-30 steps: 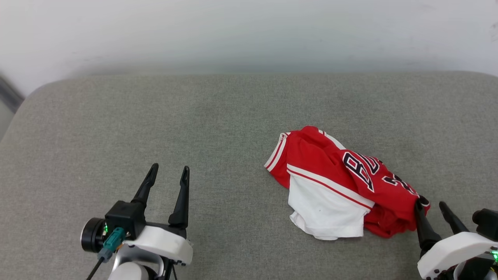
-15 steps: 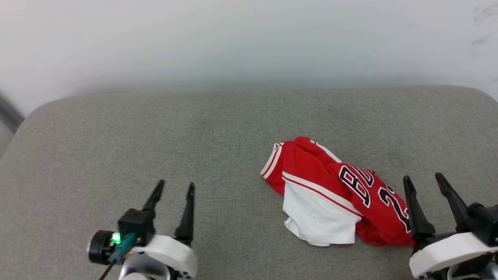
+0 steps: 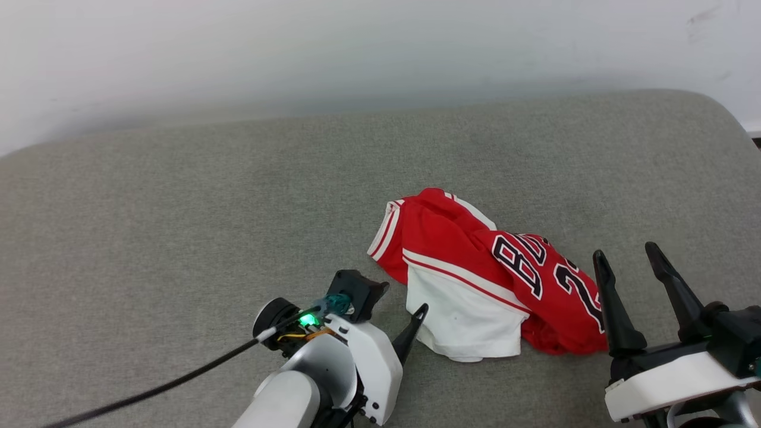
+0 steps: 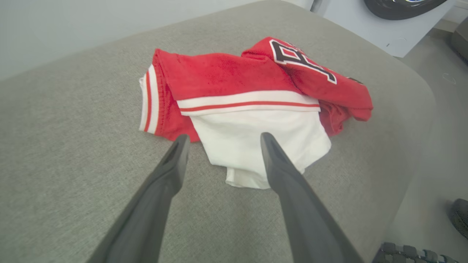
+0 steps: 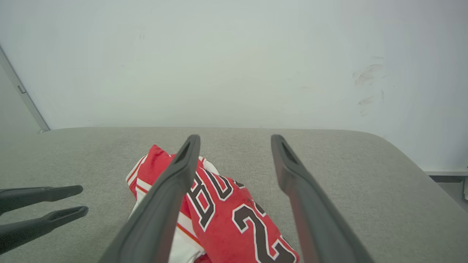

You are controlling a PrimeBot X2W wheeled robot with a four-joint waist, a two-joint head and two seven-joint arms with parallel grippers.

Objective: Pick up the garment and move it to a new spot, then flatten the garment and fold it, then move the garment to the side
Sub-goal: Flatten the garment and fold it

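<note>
My left gripper will next take the garment by its white sleeve tip (image 3: 467, 356), where a loose edge sticks out, because the red body (image 3: 456, 239) is bunched up in wide folds.
The garment (image 3: 475, 279), a red jersey with a white sleeve, striped trim and black numbers, lies crumpled on the grey cushion (image 3: 178, 208), right of centre. My left gripper (image 4: 223, 137) is open and points at the white sleeve (image 4: 252, 135), its tips at the sleeve's near edge. Whether they touch the cloth I cannot tell. In the head view one of its fingers (image 3: 412, 333) shows beside the sleeve. My right gripper (image 3: 624, 249) stands open just right of the garment's numbered end, holding nothing. In the right wrist view the garment (image 5: 219, 204) lies under the right gripper (image 5: 235, 138).
A pale wall (image 3: 357, 47) runs behind the cushion. The cushion's rounded right edge (image 4: 413, 109) drops to the floor (image 4: 438, 153), where a white unit (image 4: 384, 25) stands. Bare grey fabric stretches left of the garment. The left gripper (image 5: 81, 199) appears at the right wrist view's left edge.
The head camera has shifted. My left arm has swung right and turned its gripper toward the white sleeve. My right gripper has come off the garment's right end and stands beside it.
</note>
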